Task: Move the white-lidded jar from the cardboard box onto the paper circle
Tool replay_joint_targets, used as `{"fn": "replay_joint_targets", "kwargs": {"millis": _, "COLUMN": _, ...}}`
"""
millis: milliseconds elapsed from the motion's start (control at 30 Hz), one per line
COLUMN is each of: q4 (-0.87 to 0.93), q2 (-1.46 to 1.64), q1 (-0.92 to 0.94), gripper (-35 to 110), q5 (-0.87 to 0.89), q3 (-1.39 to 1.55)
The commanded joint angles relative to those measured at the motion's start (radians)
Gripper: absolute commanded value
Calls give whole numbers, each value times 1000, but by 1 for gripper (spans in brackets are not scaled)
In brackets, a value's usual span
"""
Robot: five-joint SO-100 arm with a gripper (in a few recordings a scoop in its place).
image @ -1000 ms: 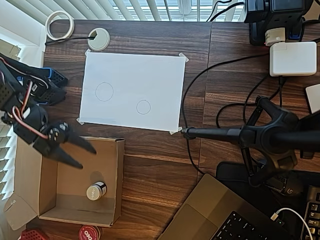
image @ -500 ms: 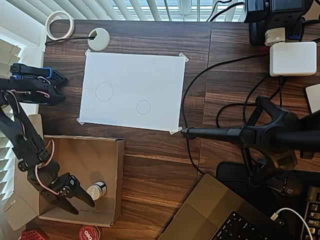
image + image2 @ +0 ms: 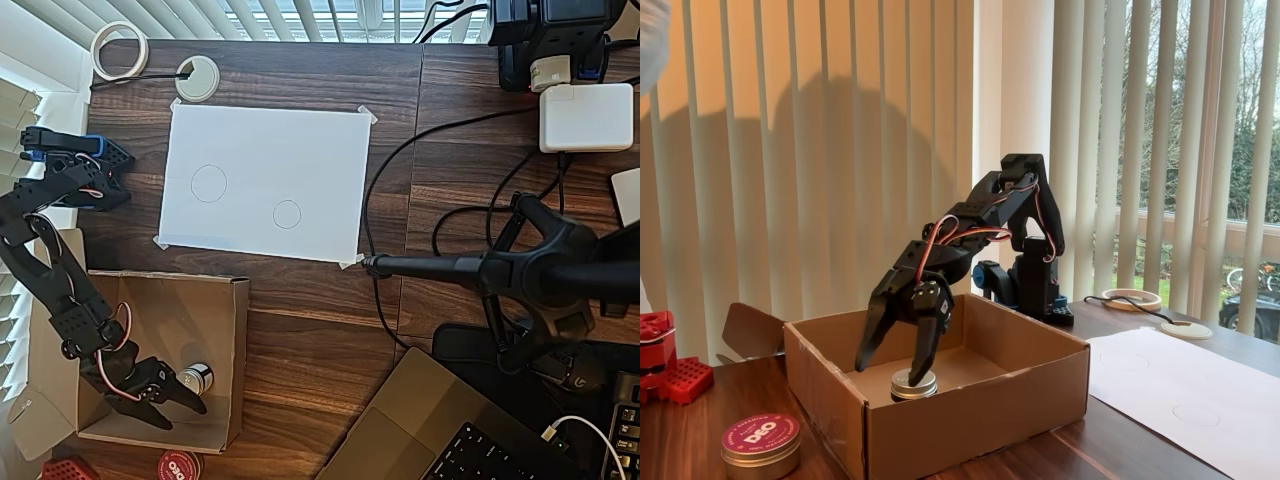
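Observation:
The gripper next needs to grab the jar by its white lid (image 3: 189, 380), so that the jar can move out of the cardboard box onto the paper circle.
The white-lidded jar (image 3: 197, 377) (image 3: 913, 384) stands upright on the floor of the cardboard box (image 3: 238, 352) (image 3: 975, 408), near its right wall in the overhead view. My black gripper (image 3: 182, 415) (image 3: 895, 364) reaches down into the box, open, with nothing between its fingers. In the fixed view one fingertip (image 3: 921, 370) hangs just over the jar's lid. From overhead the jar lies just past the fingers. The paper circle (image 3: 287, 214) (image 3: 1196, 413) is drawn on the white taped sheet (image 3: 300, 150), well away from the box.
A larger drawn circle (image 3: 208, 183) is on the same sheet. A red-lidded tin (image 3: 178, 465) (image 3: 761, 441) and red block (image 3: 680, 380) sit by the box. A black camera stand (image 3: 520, 272), cables, a laptop (image 3: 420, 435) and a white charger (image 3: 585, 117) fill the right side.
The arm swung from over the box's upper-left corner down into the box. The open gripper now sits low beside the jar, slightly further right than half a second ago.

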Motion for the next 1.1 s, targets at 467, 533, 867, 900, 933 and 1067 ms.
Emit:
{"fn": "replay_joint_targets", "kwargs": {"millis": 467, "q4": 0, "q2": 175, "q1": -2, "gripper": 41, "q5": -43, "q3": 121}}
{"fn": "replay_joint_targets", "kwargs": {"millis": 533, "q4": 0, "q2": 175, "q1": -2, "gripper": 41, "q5": -43, "q3": 118}}
{"fn": "replay_joint_targets", "kwargs": {"millis": 867, "q4": -6, "q2": 161, "q1": 21, "gripper": 33, "q5": -77, "q3": 104}}
{"fn": "replay_joint_targets", "kwargs": {"millis": 900, "q4": -8, "q2": 161, "q1": 21, "gripper": 31, "q5": -78, "q3": 104}}
{"fn": "replay_joint_targets", "kwargs": {"millis": 933, "q4": -9, "q2": 161, "q1": 23, "gripper": 29, "q5": -80, "q3": 104}}
{"fn": "replay_joint_targets", "kwargs": {"millis": 1067, "q4": -15, "q2": 161, "q1": 25, "gripper": 16, "q5": -84, "q3": 106}}
